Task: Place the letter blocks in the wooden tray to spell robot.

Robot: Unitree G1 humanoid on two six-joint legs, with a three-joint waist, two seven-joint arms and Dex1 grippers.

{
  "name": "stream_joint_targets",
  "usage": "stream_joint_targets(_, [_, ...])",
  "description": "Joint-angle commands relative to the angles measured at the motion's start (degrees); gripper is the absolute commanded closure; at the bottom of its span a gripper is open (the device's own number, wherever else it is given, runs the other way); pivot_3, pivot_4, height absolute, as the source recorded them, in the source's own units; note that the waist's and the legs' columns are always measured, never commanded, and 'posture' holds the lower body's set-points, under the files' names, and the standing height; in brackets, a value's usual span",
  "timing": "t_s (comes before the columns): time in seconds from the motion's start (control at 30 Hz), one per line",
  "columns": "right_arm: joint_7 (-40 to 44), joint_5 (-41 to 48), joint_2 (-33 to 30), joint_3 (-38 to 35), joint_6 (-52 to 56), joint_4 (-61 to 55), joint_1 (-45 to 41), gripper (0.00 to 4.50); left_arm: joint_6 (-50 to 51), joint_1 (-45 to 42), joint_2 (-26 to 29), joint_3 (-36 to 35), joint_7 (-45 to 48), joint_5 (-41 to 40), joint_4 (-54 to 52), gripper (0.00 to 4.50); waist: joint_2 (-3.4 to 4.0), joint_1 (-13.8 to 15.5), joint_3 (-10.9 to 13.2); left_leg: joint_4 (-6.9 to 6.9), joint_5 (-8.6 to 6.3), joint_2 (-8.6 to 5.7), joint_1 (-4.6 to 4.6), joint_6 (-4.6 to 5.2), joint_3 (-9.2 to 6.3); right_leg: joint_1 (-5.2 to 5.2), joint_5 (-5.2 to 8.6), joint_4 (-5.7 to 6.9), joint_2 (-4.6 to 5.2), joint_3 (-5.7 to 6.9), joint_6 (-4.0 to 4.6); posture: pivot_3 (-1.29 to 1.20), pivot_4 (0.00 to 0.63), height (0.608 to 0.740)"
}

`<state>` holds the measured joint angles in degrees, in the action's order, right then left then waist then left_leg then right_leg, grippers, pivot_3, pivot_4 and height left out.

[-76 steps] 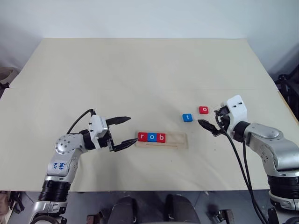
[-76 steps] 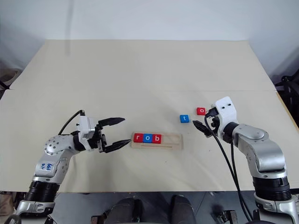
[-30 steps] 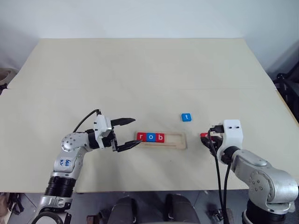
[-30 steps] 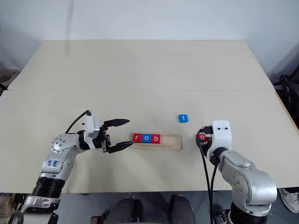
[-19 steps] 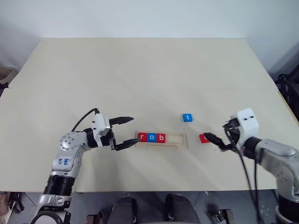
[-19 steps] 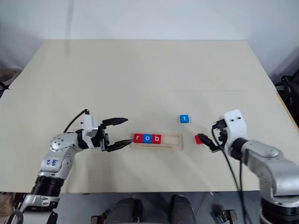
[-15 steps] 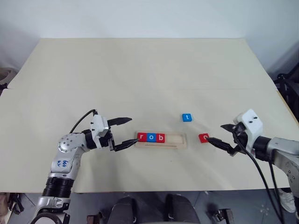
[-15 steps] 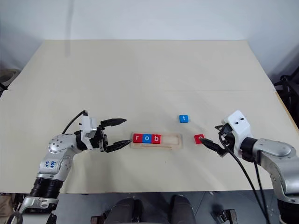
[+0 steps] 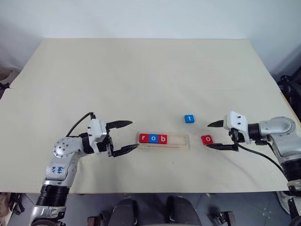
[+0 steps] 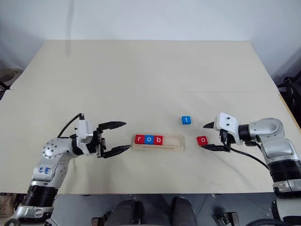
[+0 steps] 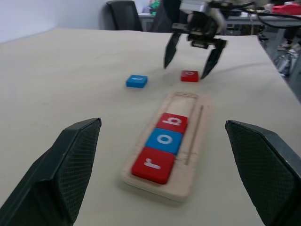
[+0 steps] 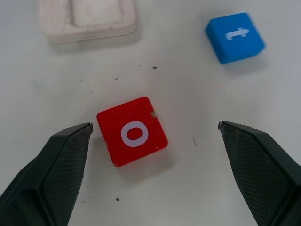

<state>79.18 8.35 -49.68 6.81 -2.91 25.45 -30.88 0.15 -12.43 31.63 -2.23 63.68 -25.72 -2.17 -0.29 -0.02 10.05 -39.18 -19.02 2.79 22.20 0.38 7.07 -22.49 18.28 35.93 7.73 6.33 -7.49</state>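
Next, my right gripper grabs the red o block [image 9: 207, 139] by its sides, to add the second o to the word in the tray [image 9: 181, 140].
The wooden tray [image 9: 181, 140] lies on the table with red r [image 9: 143, 138], blue o [image 9: 152, 138] and red b [image 9: 162, 139] filling its left end. A red o block [image 9: 207, 139] lies flat on the table just right of the tray, and a blue t block [image 9: 189, 118] sits a little farther back. My right gripper [image 12: 155, 126] is open and low, its fingers either side of the red o [image 12: 132, 136] without touching it. My left gripper [image 9: 135, 134] is open and level, just left of the tray's left end, holding nothing.
The wide beige table [image 9: 141, 75] runs far back to a white wall. Its front edge [image 9: 155, 192] is close below both arms. Cables trail from both wrists.
My right gripper has let go of the red o, which now lies right of the tray; it opened wide, rolled over and drew back to the right. My left gripper eased slightly away from the tray.
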Motion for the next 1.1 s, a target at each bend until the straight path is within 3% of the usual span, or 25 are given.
stream_joint_targets(0.03, [4.3, -0.3, 0.6, 1.0, -3.3, 3.8, -2.3, 0.61, 0.0, 0.8, 1.8, -0.3, 2.9, -1.9, -3.8, 0.0, 0.0, -0.1, 0.0, 0.0, 0.0, 0.0, 0.0, 0.0, 0.0, 0.0, 0.0, 0.0, 0.0, 0.0, 0.0, 0.0, 0.15, 0.74])
stream_joint_targets(0.27, [5.7, -1.3, 1.8, 1.7, -4.7, 7.6, -5.0, 3.0, -0.1, 0.5, 2.9, 0.2, 6.3, -2.5, -4.6, 0.0, 0.0, -0.2, 0.0, -0.03, 0.01, 0.02, -0.02, -0.02, -0.01, 0.02, 0.0, 0.04, -0.01, 0.0, 0.0, 0.0, 0.15, 0.74])
stream_joint_targets(0.4, [4.8, -0.1, 2.3, 0.9, -2.6, 3.7, -4.8, 3.06, -0.5, 0.7, 2.7, 0.0, 6.9, -2.5, -4.5, 0.0, 0.0, -0.2, 0.0, -0.03, 0.01, 0.02, -0.02, -0.02, -0.01, 0.01, 0.0, 0.05, -0.01, 0.0, 0.01, 0.0, 0.15, 0.74])
stream_joint_targets(0.6, [2.0, 6.6, 4.2, 1.2, 17.6, -17.4, -2.2, 3.06, -0.8, 1.0, 2.2, -0.9, 4.7, -1.2, -3.2, 0.0, 0.02, -0.2, 0.0, -0.01, 0.02, 0.05, -0.01, -0.03, -0.19, -0.05, 0.01, 0.1, -0.02, -0.03, 0.01, 0.0, 0.15, 0.74])
stream_joint_targets(0.73, [-3.4, 6.1, 7.3, 3.6, 27.0, -25.7, -2.6, 3.06, -0.5, 1.8, 1.9, -0.9, 3.0, -1.1, -3.4, 0.0, 0.03, -0.1, 0.0, -0.02, 0.02, 0.04, -0.01, -0.03, -0.21, -0.05, 0.0, 0.1, -0.01, -0.03, 0.02, 0.0, 0.15, 0.74])
stream_joint_targets(0.9, [-6.3, 4.6, 9.6, 6.6, 29.6, -28.2, -2.8, 3.06, -0.1, 3.3, 2.1, -0.6, 2.4, -1.6, -4.6, 0.0, 0.02, 0.1, 0.0, -0.02, 0.01, -0.01, 0.04, -0.02, -0.19, -0.05, 0.0, 0.08, 0.05, 0.0, 0.01, 0.0, 0.15, 0.74])
stream_joint_targets(1.1, [-7.9, 1.3, 11.0, 8.8, 25.0, -23.9, -3.6, 3.06, -0.1, 3.9, 2.3, -0.9, 1.9, -1.7, -5.0, 0.0, 0.02, -0.2, 0.0, -0.02, 0.01, 0.0, 0.03, -0.02, -0.15, -0.06, 0.0, 0.08, 0.02, 0.0, 0.01, 0.0, 0.15, 0.74])
